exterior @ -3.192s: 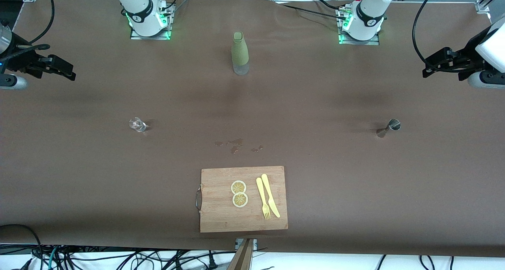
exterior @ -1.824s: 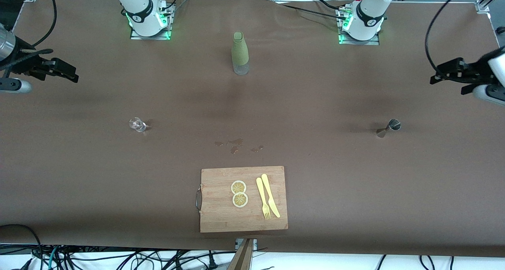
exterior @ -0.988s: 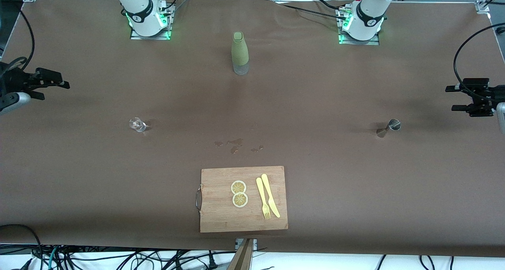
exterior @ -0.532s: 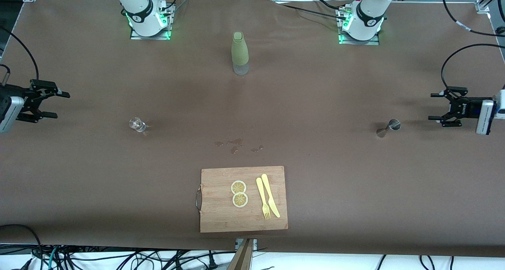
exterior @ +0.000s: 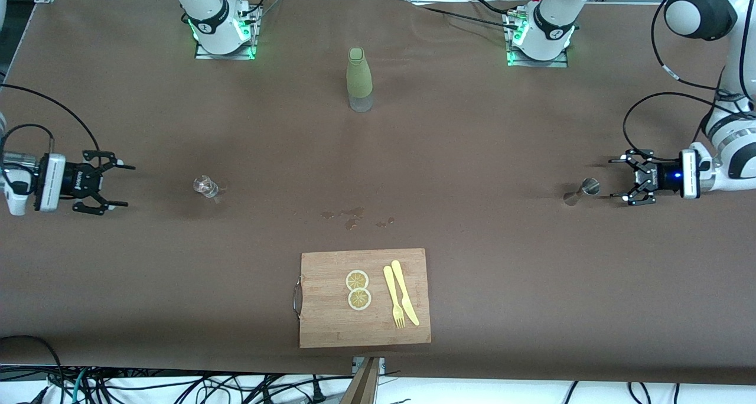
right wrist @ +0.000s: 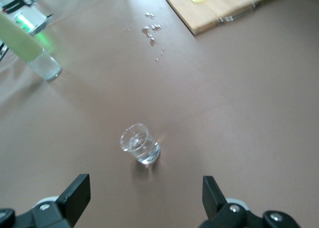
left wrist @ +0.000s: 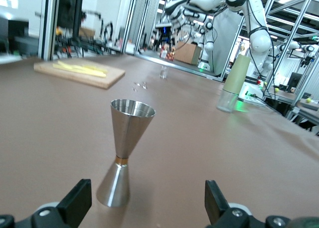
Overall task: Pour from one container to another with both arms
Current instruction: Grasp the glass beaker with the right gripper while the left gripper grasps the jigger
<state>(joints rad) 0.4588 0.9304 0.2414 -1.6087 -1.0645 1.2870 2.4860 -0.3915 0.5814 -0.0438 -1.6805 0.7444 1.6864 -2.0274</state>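
I should next grab the jigger by its narrow middle with my left gripper. This keeps the steel jigger's wide cup (exterior: 589, 187) free to receive the pour.
A steel hourglass-shaped jigger (exterior: 582, 191) stands upright toward the left arm's end of the table. My left gripper (exterior: 616, 179) sits low and level just beside it, open and empty; in the left wrist view the jigger (left wrist: 124, 153) stands a short way ahead of the gripper (left wrist: 148, 208), nearer one finger (left wrist: 77, 200). A small clear glass (exterior: 205, 186) stands toward the right arm's end. My right gripper (exterior: 129, 185) is open and empty, a good gap short of it. The right wrist view shows the glass (right wrist: 140, 144) ahead of the gripper (right wrist: 144, 198).
A green-sleeved bottle (exterior: 359, 79) stands mid-table between the arm bases. A wooden cutting board (exterior: 331, 327) near the front edge carries two lemon slices (exterior: 358, 289) and a yellow knife and fork (exterior: 400, 300). Small wet spots (exterior: 354, 216) mark the cloth just above the board.
Both arms came down from high at the table's ends and swung inward. The left gripper now sits beside the jigger, the right gripper faces the glass. Both stay open.
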